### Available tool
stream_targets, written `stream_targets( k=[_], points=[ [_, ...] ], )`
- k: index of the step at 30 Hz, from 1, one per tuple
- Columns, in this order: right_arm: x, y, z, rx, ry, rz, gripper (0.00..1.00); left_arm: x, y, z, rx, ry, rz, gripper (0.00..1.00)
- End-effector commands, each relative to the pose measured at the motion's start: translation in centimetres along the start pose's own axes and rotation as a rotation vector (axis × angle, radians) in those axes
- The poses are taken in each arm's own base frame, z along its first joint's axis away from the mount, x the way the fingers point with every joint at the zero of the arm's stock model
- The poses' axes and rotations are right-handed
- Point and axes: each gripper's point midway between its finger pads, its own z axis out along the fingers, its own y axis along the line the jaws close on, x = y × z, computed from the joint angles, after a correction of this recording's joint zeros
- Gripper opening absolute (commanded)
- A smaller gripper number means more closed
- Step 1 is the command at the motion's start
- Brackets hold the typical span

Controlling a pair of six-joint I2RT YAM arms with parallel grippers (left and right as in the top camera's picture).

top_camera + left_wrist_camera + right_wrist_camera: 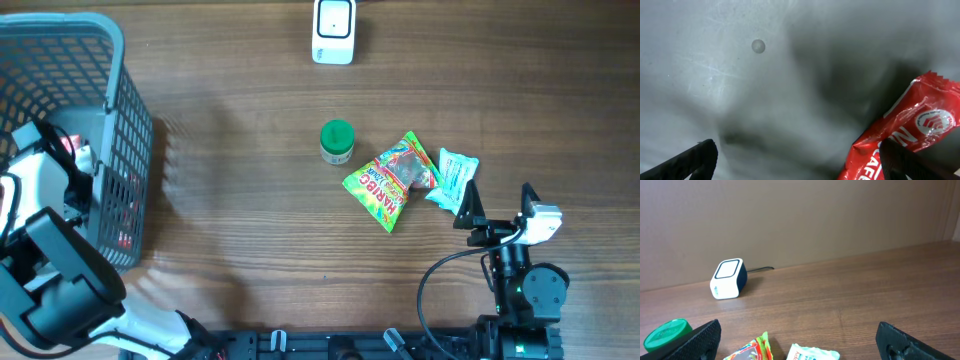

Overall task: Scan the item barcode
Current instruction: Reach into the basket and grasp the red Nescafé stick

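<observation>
My left gripper should grab the red coffee packet (912, 125) by its lettered middle (873, 158) next. That leaves the packet's round-logo end free to face the scanner.
A white barcode scanner (333, 30) stands at the far edge of the table and shows again as the scanner (729, 278) in the right wrist view. Mid-table lie a green-lidded jar (337, 141), a colourful candy bag (390, 180) and a white and teal packet (452, 180). My right gripper (497, 205) hovers open just to the right of the packet (812, 353), holding nothing. My left gripper (800, 167) is down inside the grey basket (120, 110), open. A red coffee packet (912, 125) lies on the basket floor by its right finger (905, 162), which is not closed on it.
The basket fills the table's left side, and the left arm (45, 190) reaches into it. A cable runs from the scanner toward the back wall (760, 269). The right arm's base (525, 290) sits at the near right edge.
</observation>
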Motion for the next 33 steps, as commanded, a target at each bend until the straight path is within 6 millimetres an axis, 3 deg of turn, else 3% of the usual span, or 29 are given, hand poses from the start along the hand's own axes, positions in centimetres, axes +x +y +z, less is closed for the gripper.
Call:
stream_targets(
  k=[1,3,4,5,9,12,15,17,19,21,24,33],
  points=[
    [-0.2,0.0,0.0,0.002,-0.008,0.006,1.00,2.3,1.3,1.9,-0.104,0.092,0.014,1.00],
    [-0.2,0.0,0.0,0.002,-0.008,0.006,1.00,3.1,7.0,0.1,-0.466,0.106,-0.168,1.00],
    [-0.2,0.0,0.0,0.002,-0.008,0.006,1.00,3.5,8.8,-1.0,-0.595,0.090,-0.260,1.00],
    [-0.2,0.0,0.0,0.002,-0.008,0.007,1.00,3.5,9.0,-1.1,-0.610,0.087,-0.274,1.00],
    [-0.2,0.0,0.0,0.002,-0.008,0.006,1.00,2.7,9.2,-1.1,-0.616,0.035,-0.331,1.00],
    [-0.2,0.0,0.0,0.002,-0.008,0.006,1.00,1.0,7.5,-1.1,-0.490,-0.029,-0.352,1.00],
    [-0.2,0.0,0.0,0.002,-0.008,0.006,1.00,-0.8,6.6,-3.3,-0.399,-0.144,-0.380,1.00],
    [-0.2,0.0,0.0,0.002,-0.008,0.006,1.00,-2.3,5.8,-6.0,-0.319,-0.264,-0.401,1.00],
    [-0.2,0.0,0.0,0.002,-0.008,0.006,1.00,-2.9,5.5,-8.2,-0.282,-0.341,-0.412,1.00],
    [-0.2,0.0,0.0,0.002,-0.008,0.006,1.00,-3.1,4.3,-9.1,-0.208,-0.369,-0.405,1.00],
    [-0.2,0.0,0.0,0.002,-0.008,0.007,1.00,-2.2,2.2,-7.4,-0.099,-0.308,-0.380,1.00],
    [-0.2,0.0,0.0,0.002,-0.008,0.007,1.00,0.6,1.3,-1.2,-0.094,-0.162,-0.354,1.00]
  ],
)
